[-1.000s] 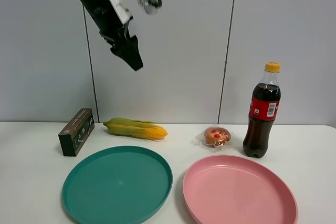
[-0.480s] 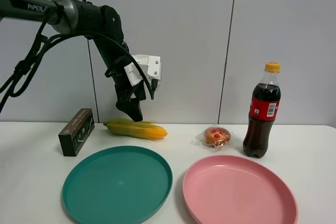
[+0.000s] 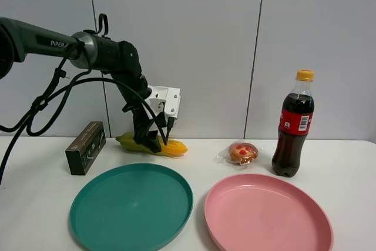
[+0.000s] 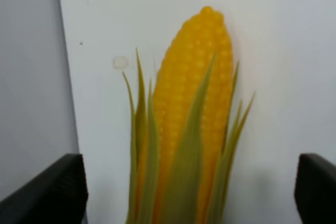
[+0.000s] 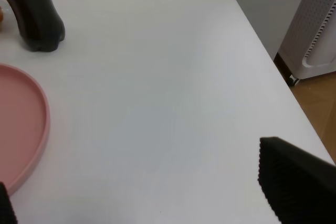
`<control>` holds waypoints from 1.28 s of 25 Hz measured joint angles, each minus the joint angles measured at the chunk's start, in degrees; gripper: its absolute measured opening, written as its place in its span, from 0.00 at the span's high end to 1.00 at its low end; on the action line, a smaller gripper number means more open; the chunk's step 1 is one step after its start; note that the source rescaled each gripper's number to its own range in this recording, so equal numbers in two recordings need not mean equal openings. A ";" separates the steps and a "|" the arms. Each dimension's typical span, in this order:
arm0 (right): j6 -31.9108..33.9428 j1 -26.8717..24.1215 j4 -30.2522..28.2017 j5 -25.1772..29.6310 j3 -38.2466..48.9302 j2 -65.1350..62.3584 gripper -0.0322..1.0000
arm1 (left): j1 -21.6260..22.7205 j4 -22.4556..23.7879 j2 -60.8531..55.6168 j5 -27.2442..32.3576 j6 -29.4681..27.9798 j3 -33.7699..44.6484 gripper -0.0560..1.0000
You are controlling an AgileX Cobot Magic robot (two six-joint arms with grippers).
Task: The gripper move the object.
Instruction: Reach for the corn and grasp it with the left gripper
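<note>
The left gripper grabs the ear of corn by its husk-wrapped middle next, to move it onto the pink plate (image 3: 268, 213).
The ear of corn (image 3: 176, 147), yellow-orange kernels in green husk, lies on the white table near the back wall, left of centre. My left gripper (image 3: 154, 141) has come down onto its middle, white block behind the black fingers. In the left wrist view the corn (image 4: 194, 93) lies between the two black fingertips (image 4: 60, 184), which stand wide apart on either side, so the gripper (image 4: 189, 184) is open around it. My right gripper (image 5: 142, 182) is open and empty above bare table; it is out of the exterior view.
A dark box (image 3: 86, 147) lies left of the corn. A green plate (image 3: 131, 204) and a pink plate (image 3: 267, 216) sit in front. A wrapped pastry (image 3: 242, 152) and a cola bottle (image 3: 292, 124) stand at the right. The table's right edge (image 5: 278, 72) shows in the right wrist view.
My left arm has swung down from high above the table to the corn. Its fingers now straddle the corn. The corn and the other things have not moved.
</note>
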 joint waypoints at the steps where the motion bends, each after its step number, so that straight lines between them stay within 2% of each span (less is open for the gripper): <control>1: 0.00 0.00 0.00 0.00 0.00 0.00 0.00 | 0.21 -0.17 0.24 -0.57 0.00 0.00 0.13; 8: 0.00 0.00 0.00 0.00 0.00 0.00 0.00 | 1.01 -0.82 1.28 -3.23 1.80 -0.29 0.13; 15: 0.00 0.00 0.00 0.00 0.00 0.00 0.00 | 1.60 -1.72 3.31 -3.16 3.29 -0.36 0.14; 21: 0.00 0.00 0.00 0.00 0.00 0.00 0.00 | 1.60 -1.94 3.54 -3.21 5.14 -0.36 0.33; 28: 0.00 0.00 0.00 0.00 0.00 0.00 0.00 | 1.60 -2.52 4.04 -3.78 6.35 -0.36 0.36; 30: 0.00 0.00 0.00 0.00 0.00 0.00 0.00 | 1.60 -2.52 4.28 -4.59 6.41 -0.36 0.45; 32: 0.00 0.00 0.00 0.00 0.00 0.00 0.00 | 1.60 -2.70 4.53 -4.76 6.41 -0.36 0.57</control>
